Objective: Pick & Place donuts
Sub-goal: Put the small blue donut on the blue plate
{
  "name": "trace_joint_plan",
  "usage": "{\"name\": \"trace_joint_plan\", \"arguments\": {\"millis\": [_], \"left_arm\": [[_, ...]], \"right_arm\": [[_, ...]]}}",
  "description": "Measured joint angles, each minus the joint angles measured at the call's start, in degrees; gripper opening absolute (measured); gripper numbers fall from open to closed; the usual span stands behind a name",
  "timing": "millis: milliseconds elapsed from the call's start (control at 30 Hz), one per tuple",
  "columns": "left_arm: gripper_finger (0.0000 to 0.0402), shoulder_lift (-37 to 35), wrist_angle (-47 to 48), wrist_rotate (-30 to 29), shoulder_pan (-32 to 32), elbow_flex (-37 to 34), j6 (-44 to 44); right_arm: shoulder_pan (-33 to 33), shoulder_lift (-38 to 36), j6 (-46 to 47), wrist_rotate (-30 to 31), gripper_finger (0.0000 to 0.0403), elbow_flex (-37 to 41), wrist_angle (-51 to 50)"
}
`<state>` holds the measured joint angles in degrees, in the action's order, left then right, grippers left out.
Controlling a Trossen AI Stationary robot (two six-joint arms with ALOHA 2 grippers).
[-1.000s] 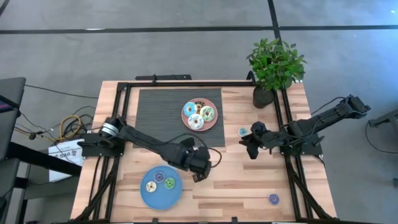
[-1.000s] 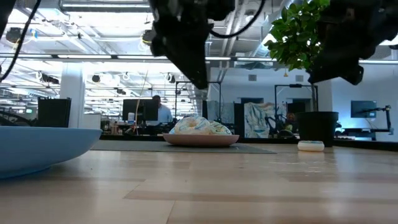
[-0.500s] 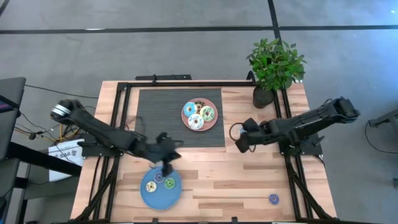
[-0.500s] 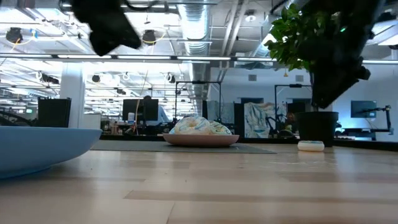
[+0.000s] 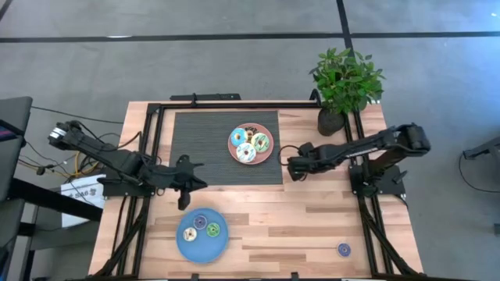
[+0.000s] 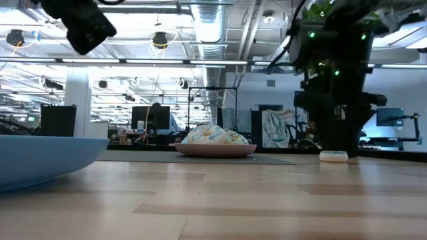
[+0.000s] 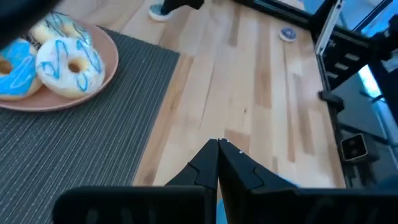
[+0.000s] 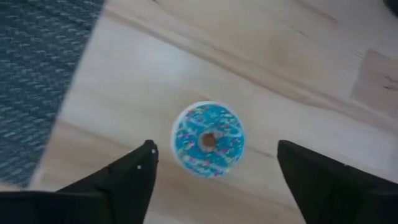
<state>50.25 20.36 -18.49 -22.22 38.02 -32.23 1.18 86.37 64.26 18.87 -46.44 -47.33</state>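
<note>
In the right wrist view my right gripper's fingers still hang above the blue-iced donut (image 8: 208, 140), so it is too early to close and lowering comes next.
A small blue-iced donut (image 8: 208, 140) lies flat on the wooden table right of the dark mat; it also shows in the low view (image 6: 333, 156). My right gripper (image 8: 214, 149) hangs over it, pointing steeply down. It is open, with one finger on each side of the donut and clear of it. In the high view the right gripper (image 5: 294, 166) hides this donut. Several donuts lie on the pink plate (image 5: 269, 153), and three on the blue plate (image 5: 205, 248). A purple donut (image 5: 344, 249) lies alone near the front right. My left gripper (image 7: 217, 148) is shut and empty, raised over the table's left part (image 5: 194, 181).
A potted plant (image 5: 344, 86) stands at the far right corner, close behind my right arm. The dark ribbed mat (image 5: 203, 140) lies under the pink plate. Black frame rails (image 5: 152, 148) run along the table's left, right and far sides. Bare wood lies between the two plates.
My left gripper has drawn back from the table's middle toward the left edge, passing above the blue plate and rising. My right gripper has moved toward the table's left and far side, come down and tipped steeply downward over the blue-iced donut. The donuts have stayed in place.
</note>
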Motion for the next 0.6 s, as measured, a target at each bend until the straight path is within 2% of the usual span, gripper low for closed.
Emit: {"name": "trace_joint_plan", "arguments": {"millis": [133,233,400,600], "left_arm": [[0.0000,0.2,0.5,0.0,0.0,0.0,0.1],[0.0000,0.5,1.6,0.1,0.0,0.0,-0.9],[0.0000,0.8,1.7,1.1,-0.1,0.0,-1.4],[0.0000,0.9,1.9,1.7,-0.1,0.0,-1.5]], "right_arm": [[-1.6,4.0,-0.9,0.4,0.0344,0.0,2.2],[-2.5,6.8,-1.3,0.0,0.0345,0.0,3.5],[-3.1,8.4,-1.6,-0.4,0.0319,0.5,5.0],[-3.3,6.9,-1.2,-1.5,0.0280,1.7,6.6]]}}
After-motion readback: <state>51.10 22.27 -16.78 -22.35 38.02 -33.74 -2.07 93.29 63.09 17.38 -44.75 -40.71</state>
